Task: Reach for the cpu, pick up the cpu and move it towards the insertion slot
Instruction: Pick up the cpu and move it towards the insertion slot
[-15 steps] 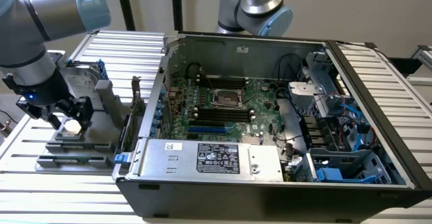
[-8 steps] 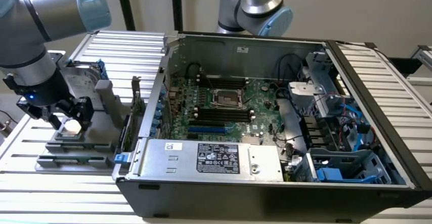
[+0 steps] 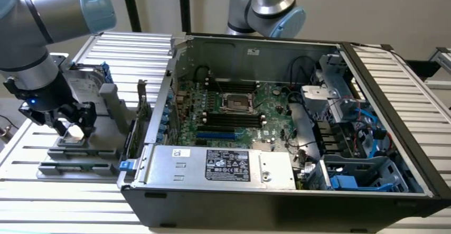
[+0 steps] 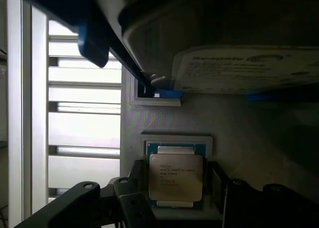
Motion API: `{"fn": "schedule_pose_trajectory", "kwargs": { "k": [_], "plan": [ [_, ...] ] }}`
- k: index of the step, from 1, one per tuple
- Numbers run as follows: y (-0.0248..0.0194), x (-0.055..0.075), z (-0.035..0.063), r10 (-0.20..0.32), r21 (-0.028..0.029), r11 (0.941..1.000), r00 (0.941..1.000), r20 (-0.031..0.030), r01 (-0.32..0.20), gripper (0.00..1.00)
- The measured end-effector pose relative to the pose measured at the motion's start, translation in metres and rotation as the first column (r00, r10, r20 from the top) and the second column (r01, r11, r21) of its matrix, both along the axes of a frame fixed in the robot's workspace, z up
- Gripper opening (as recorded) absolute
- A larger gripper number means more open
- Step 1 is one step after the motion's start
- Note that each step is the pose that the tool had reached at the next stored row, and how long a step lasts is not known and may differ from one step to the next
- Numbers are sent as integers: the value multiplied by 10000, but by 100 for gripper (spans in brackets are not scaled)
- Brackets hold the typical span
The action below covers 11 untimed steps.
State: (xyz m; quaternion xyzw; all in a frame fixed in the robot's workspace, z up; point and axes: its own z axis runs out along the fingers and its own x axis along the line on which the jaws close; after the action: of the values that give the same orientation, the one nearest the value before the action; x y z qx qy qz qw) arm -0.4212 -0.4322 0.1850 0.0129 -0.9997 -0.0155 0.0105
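Observation:
My gripper will grab the cpu next by the middle of its opposite side edges, because the grey holder's rim wraps closely around the cpu's corners.
The cpu, a small square chip with a silver top, lies flat in a grey holder outside the computer case. In the exterior view the cpu sits at the far left, under my gripper. My gripper is lowered over it, its dark fingers standing on either side of the chip with narrow gaps, jaws open. The insertion slot, a square socket with a shiny frame, is on the green board inside the open case, well toward the exterior view's right of the gripper.
A silver hard drive with blue rails stands just behind the cpu holder. The open case wall rises between holder and board. A power supply fills the case's front; cables and drive cages crowd its right. A second arm hangs behind.

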Motion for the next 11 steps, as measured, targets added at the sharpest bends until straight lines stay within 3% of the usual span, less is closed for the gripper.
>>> {"fn": "schedule_pose_trajectory", "kwargs": {
  "k": [4, 6, 11],
  "plan": [
    [0, 0, -2, 0, 0, 10000, 10000, 0, 0, 62],
    [0, 0, -2, 0, 0, 10000, 10000, -1, 0, 55],
    [0, 0, 0, 0, 2, 10000, 10000, 3, 0, 55]
  ]
}}
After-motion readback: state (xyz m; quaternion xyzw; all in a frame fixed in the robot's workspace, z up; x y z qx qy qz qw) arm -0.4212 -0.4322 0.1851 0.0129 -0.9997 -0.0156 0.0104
